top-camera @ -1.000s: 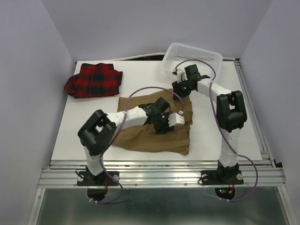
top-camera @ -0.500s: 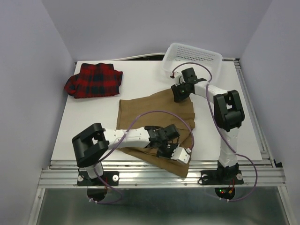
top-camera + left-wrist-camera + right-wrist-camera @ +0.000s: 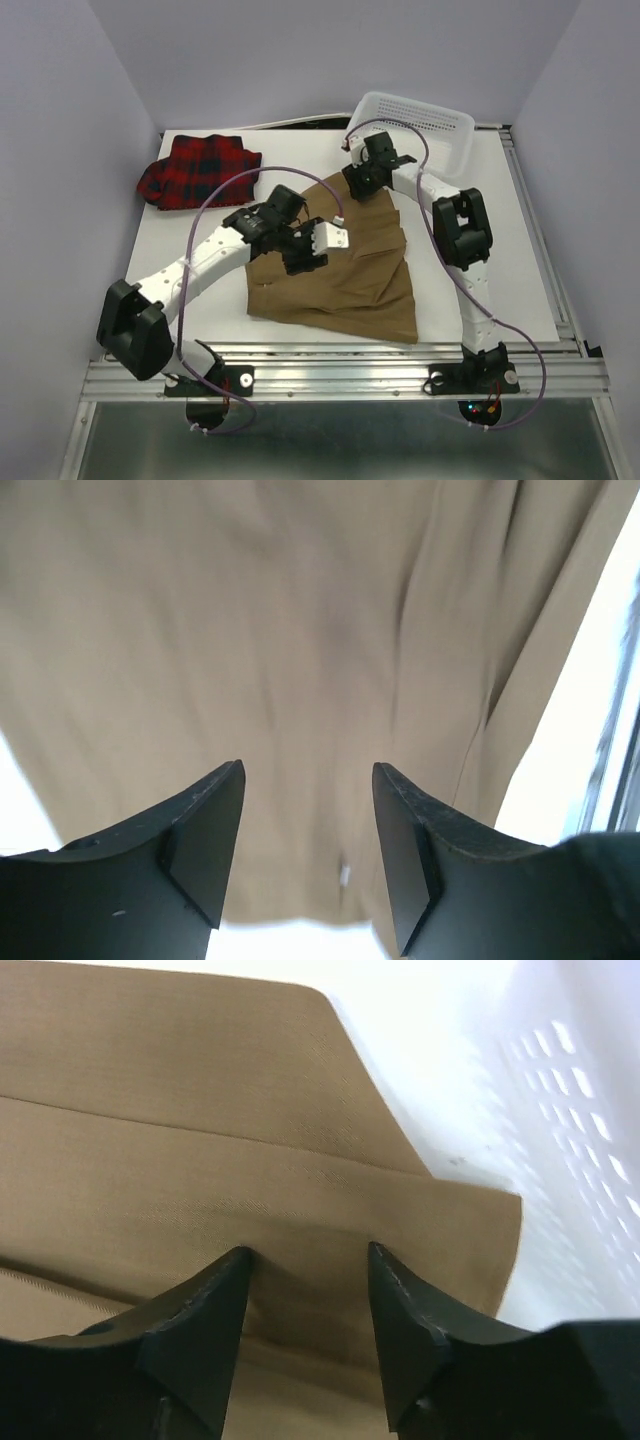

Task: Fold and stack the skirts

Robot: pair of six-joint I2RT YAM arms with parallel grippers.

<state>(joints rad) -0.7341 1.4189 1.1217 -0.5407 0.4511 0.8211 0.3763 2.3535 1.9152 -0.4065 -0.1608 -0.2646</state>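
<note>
I should grip the tan-brown skirt (image 3: 345,280) with my left gripper next, near its end edge (image 3: 261,291), opposite the right gripper's corner. Then both grippers can fold the skirt.
The tan-brown skirt (image 3: 345,280) lies spread on the middle of the table, one corner reaching back toward the basket. The red-and-black plaid skirt (image 3: 200,170) lies folded at the back left. The red dotted skirt is out of view. My left gripper (image 3: 318,248) hovers open over the tan skirt's left part; the left wrist view shows tan cloth (image 3: 300,630) below its empty jaws (image 3: 307,770). My right gripper (image 3: 354,176) is at the skirt's back corner. In the right wrist view its open tips (image 3: 310,1250) rest on the tan cloth (image 3: 200,1160) near the folded edge.
A white mesh basket (image 3: 440,118) stands at the back right, just behind the right gripper; its wall (image 3: 570,1110) fills the right side of the right wrist view. The table's front edge with metal rails (image 3: 340,375) runs along the bottom.
My left gripper has swung from the skirt's front right corner back and left, to above its left part. The right gripper moved left and back. The tan skirt now lies more spread and turned.
</note>
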